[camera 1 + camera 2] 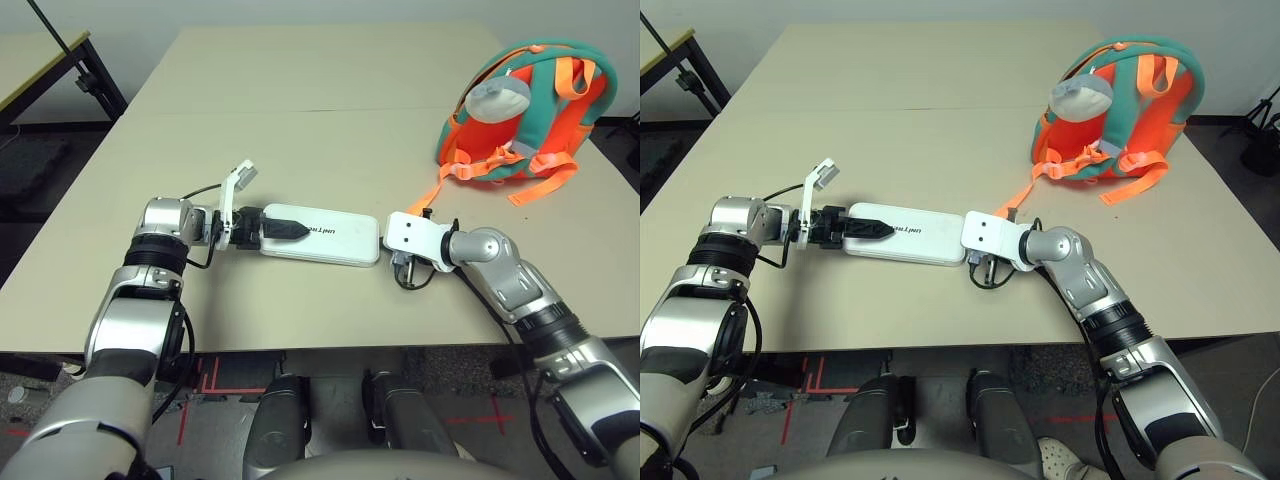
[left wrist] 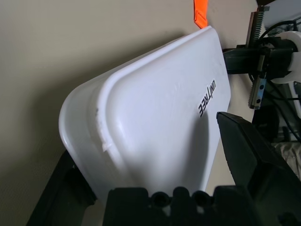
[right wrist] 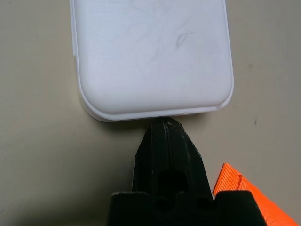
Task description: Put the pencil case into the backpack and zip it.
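My left gripper should grab the pencil case by its scuffed short end (image 1: pixel 270 249) next. Its opposite end then stays free to enter the backpack (image 1: pixel 530 110).
The white pencil case (image 1: pixel 320 235) lies tilted near the front edge of the table, with its left end raised and its dark lettering facing up. My left gripper (image 1: pixel 283 231) is open and straddles the case's left end. One black finger (image 2: pixel 244 155) lies over the top face and the other sits by its underside. My right gripper (image 3: pixel 164 128) is shut, and its tip touches the case's right end. The teal and orange backpack (image 1: pixel 530 110) stands at the far right of the table, straps facing me, well apart from both grippers.
A grey-and-white plush toy (image 1: pixel 497 98) hangs on the backpack. A loose orange strap (image 1: pixel 425 200) trails from the backpack toward my right wrist. A second table (image 1: pixel 35 65) and a black stand leg (image 1: pixel 95 75) are off to the far left.
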Motion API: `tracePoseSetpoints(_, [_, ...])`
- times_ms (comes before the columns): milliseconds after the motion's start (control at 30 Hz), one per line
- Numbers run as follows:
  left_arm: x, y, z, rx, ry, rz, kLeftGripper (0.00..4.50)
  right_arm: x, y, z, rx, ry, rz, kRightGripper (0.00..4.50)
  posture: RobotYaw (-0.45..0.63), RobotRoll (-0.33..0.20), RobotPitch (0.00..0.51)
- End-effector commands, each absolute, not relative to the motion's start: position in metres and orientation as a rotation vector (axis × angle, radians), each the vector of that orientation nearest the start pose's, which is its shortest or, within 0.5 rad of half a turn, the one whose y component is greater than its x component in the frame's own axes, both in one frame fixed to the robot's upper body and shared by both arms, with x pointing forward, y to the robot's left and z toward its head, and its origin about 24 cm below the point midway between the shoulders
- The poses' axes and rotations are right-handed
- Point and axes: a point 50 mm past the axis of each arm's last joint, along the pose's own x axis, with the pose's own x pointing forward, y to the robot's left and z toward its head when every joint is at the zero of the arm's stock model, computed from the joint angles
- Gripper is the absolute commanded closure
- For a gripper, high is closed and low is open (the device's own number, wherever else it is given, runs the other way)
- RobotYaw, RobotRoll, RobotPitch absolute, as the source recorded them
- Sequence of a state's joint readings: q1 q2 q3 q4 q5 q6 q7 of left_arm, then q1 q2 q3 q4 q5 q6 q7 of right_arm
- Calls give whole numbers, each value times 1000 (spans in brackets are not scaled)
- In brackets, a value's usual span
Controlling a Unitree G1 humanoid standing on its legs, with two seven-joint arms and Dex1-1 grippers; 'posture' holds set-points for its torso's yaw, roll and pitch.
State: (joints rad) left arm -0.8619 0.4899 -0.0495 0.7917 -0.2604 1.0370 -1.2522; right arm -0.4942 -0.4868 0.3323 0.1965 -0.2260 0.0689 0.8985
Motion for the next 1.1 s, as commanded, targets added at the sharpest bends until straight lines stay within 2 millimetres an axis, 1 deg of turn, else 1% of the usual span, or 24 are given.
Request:
tracePoseSetpoints(33, [332,193,86,-525,931,-941,0,307,-139,88,-849,209,1086,4482,75,0,122])
tracePoseSetpoints(133, [332,193,89,-543,917,-947,0,307,-147,87,-841,222,1065,4482,75,0,123])
tracePoseSetpoints(367, [331,196,97,-589,891,-973,0,302,-155,83,-825,246,1050,4482,76,0,119])
tracePoseSetpoints(467, [331,196,101,-602,887,-979,0,302,-157,82,-820,250,1046,4482,78,0,118])
tracePoseSetpoints(767, [330,195,101,-605,894,-982,0,303,-156,83,-817,247,1048,4482,80,0,113])
tracePoseSetpoints(833, [329,195,101,-605,897,-983,363,303,-156,83,-816,246,1049,4500,80,0,113])
tracePoseSetpoints(867, [329,195,101,-602,899,-981,413,303,-156,83,-816,247,1049,4500,80,0,113])
tracePoseSetpoints(933, [329,196,100,-603,905,-977,270,303,-156,83,-816,247,1050,4500,79,0,112])
tracePoseSetpoints(967, [328,196,99,-603,906,-977,37,303,-156,83,-816,248,1050,4500,79,0,112])
tracePoseSetpoints(1100, [328,196,99,-605,911,-976,37,302,-157,82,-817,249,1049,4500,80,0,112])
